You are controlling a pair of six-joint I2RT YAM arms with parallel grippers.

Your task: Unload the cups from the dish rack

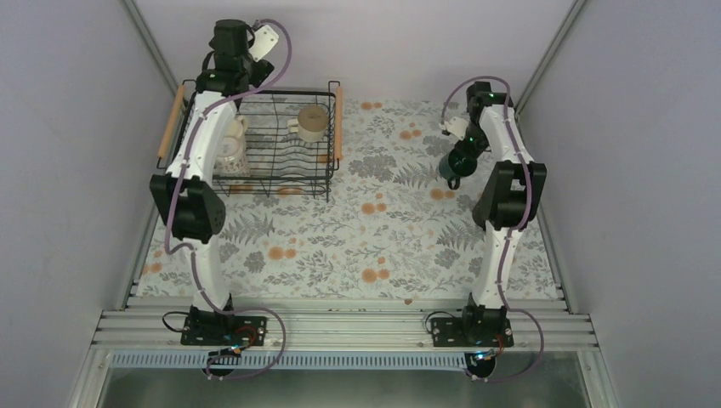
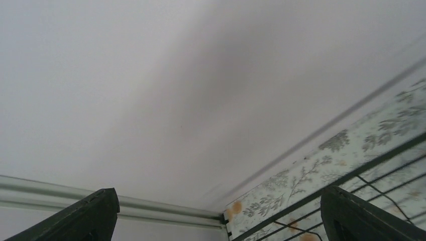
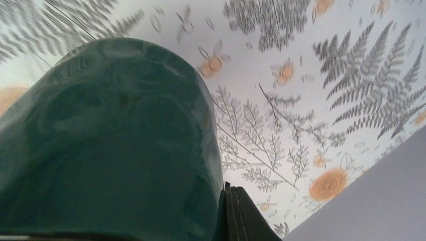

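The dark green mug hangs tilted above the cloth and would now drop and tip onto it, so my right gripper should first move it about 6 cm to the right and about 2 cm down, then let go.
The black wire dish rack [image 1: 274, 174] with two wooden handles stands at the back left; its far corner wires show in the left wrist view [image 2: 351, 173]. In it stand a beige mug [image 1: 311, 124] and a white patterned mug [image 1: 230, 146], the latter partly hidden by my left arm. My left gripper [image 1: 228, 38] is raised above the rack's far left corner, facing the back wall, open and empty [image 2: 221, 221]. My right gripper [image 1: 463, 146] is shut on the dark green mug [image 1: 462, 163], held above the cloth at the right; the mug fills the right wrist view [image 3: 110, 145] with one finger [image 3: 246, 216] against it. Another dark mug is partly out of view beneath my right arm.
A floral cloth [image 1: 366, 229] covers the table. Grey walls close in on the left, back and right, with the right wall [image 3: 382, 191] near the held mug. An aluminium rail [image 1: 340, 327] runs along the near edge by the arm bases.
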